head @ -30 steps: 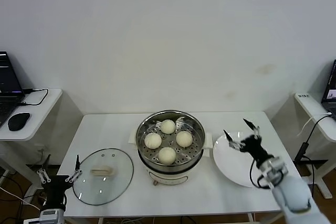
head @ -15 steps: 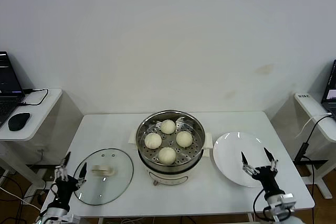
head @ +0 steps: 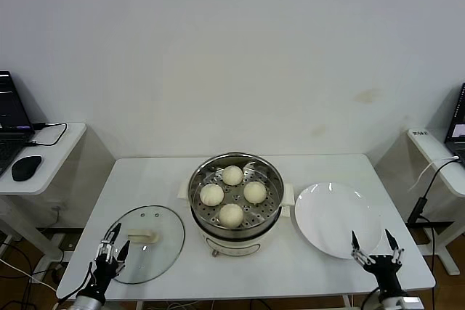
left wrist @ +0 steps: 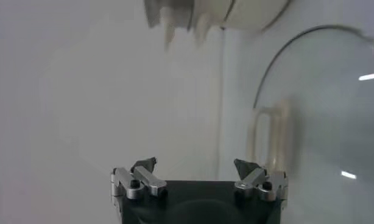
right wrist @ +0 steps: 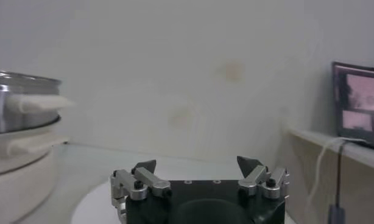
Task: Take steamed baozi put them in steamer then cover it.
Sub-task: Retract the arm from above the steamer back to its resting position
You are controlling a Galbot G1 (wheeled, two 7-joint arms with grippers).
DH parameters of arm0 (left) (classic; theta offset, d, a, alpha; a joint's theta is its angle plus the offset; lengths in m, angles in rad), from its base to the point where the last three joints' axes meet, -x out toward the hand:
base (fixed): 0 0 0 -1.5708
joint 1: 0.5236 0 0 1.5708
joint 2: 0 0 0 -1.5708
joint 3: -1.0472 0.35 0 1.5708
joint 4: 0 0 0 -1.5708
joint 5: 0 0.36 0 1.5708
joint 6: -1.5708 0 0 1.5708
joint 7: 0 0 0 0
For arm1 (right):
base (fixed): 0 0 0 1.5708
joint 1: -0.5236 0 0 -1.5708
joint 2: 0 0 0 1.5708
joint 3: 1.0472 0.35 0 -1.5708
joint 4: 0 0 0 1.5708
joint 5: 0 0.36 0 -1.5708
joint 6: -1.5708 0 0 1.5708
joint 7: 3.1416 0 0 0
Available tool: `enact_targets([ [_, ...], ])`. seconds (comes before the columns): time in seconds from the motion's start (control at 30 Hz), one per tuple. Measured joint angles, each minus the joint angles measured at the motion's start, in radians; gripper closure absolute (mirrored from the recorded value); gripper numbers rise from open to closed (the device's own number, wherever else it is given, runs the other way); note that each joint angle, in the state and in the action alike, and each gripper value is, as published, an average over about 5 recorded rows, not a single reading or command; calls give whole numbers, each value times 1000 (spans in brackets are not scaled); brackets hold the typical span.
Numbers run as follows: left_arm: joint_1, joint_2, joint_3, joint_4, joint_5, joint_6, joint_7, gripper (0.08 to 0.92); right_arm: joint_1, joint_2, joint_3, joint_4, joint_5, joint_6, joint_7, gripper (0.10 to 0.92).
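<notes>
I should next use my left gripper to grab the cover by its narrow cream handle, because the wide glass disc is too broad for the fingers.
Several cream-white baozi sit on the perforated tray inside the shiny steamer at the table's middle. The clear glass cover with its cream handle lies flat on the table left of the steamer; it also shows in the left wrist view. My left gripper is open and empty at the cover's front-left edge. My right gripper is open and empty at the table's front right, just in front of the white plate. The steamer's side shows in the right wrist view.
A side desk with a laptop and mouse stands at the left. Another desk with a cable stands at the right. A wall rises behind the table.
My right gripper has drawn back from over the plate toward the table's front edge. My left gripper has moved in toward the cover's front-left rim. The baozi and the cover have not moved.
</notes>
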Motion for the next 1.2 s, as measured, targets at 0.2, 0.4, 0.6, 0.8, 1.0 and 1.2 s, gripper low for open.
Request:
enact_targets([
  [0.2,-23,1,27,28,34,-1,2,177,-22,17,14,2,-8,2,2,203],
  [0.4,-67,12,52,72,53,3,13,177,-38,29,22,5,-17,8,2,203],
  [0.6,-121,18,74,119,60,6,17,177,-49,37,27,4,-24,13,0,203],
  [0.8,-178,19,90,163,59,6,18,177,-52,44,26,-7,-34,19,-3,203],
  [1.0,-232,18,106,203,52,5,21,178,-52,49,26,-21,-45,26,-4,203],
  [1.2,-268,16,118,240,43,1,25,258,-55,53,27,-24,-53,30,-6,203],
])
